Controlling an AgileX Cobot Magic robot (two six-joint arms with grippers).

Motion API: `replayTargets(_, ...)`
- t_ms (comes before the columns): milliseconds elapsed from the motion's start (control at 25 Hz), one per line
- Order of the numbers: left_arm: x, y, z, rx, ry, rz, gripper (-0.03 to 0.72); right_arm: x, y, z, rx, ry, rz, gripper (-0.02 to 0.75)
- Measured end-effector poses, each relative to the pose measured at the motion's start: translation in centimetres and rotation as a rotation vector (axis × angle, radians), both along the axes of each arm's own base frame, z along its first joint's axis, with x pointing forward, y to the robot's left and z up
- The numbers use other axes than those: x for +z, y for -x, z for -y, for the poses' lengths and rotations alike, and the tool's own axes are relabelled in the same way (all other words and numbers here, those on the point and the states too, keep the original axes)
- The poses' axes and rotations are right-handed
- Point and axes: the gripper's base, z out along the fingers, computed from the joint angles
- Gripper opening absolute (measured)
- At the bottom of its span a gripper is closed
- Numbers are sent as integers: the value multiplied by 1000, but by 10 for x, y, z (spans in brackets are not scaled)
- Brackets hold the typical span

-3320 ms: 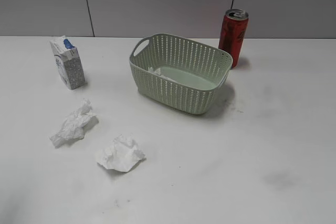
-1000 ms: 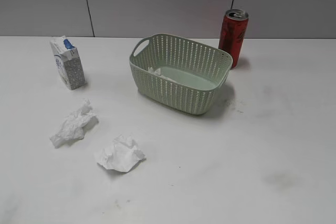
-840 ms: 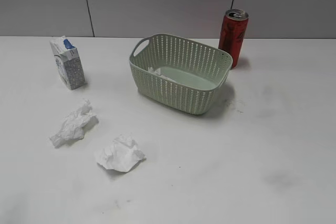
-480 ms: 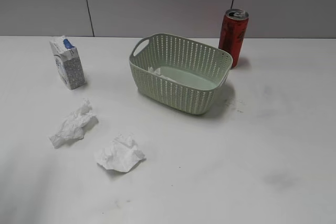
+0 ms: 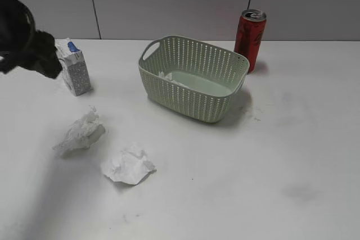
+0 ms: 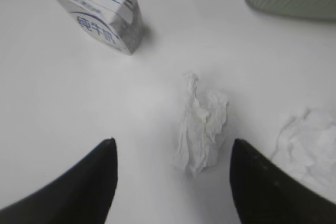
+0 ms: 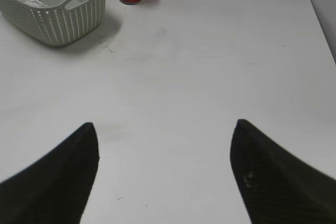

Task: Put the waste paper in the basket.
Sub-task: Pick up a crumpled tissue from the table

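Observation:
The waste paper should go in the basket, so my left gripper should reach the crumpled white wad and grip its creased middle (image 5: 80,133) (image 6: 203,121).
Two crumpled white paper wads lie on the white table: one at left (image 5: 80,133) and one nearer the front (image 5: 129,164). A third wad (image 5: 169,78) lies inside the pale green basket (image 5: 185,100). My left gripper (image 6: 170,148) is open and empty above the left wad (image 6: 202,127); the front wad (image 6: 307,142) shows at the right edge of the left wrist view. In the exterior view the left arm (image 5: 25,40) is at the top left. My right gripper (image 7: 165,129) is open and empty over bare table, with the basket (image 7: 68,17) far to its upper left.
A small grey-patterned carton with a blue top (image 5: 72,67) stands left of the basket, partly behind the left arm; it also shows in the left wrist view (image 6: 102,17). A red drink can (image 5: 250,32) stands behind the basket's right end. A grey wall runs behind the table.
My left arm has come into the exterior view at the top left. The wads, basket, carton and can have not moved.

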Motion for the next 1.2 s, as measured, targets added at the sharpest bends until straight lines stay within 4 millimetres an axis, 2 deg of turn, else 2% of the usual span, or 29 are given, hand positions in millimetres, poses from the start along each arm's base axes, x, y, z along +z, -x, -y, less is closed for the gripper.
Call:
replayTargets(240,-60,-25,27,-88,-112,-153,514,0,0,0,0,0,0,590)
replayTargets(440,-105,-37,33,-86,-136,-247,514,0,0,0,0,0,0,589)
replayTargets(560,-123,-41,35,-78,-138,-274,514,0,0,0,-1,1,0,589)
replayTargets(880,-162,-44,41,-40,-108,-375,514,0,0,0,-1,1,0,590)
replayTargets(1120,-163,-46,42,-40,-108,-378,512,0,0,0,-1,1,0,590)
replayTargets(1200,-163,-46,41,-42,-110,-382,489,0,0,0,-1,1,0,590)
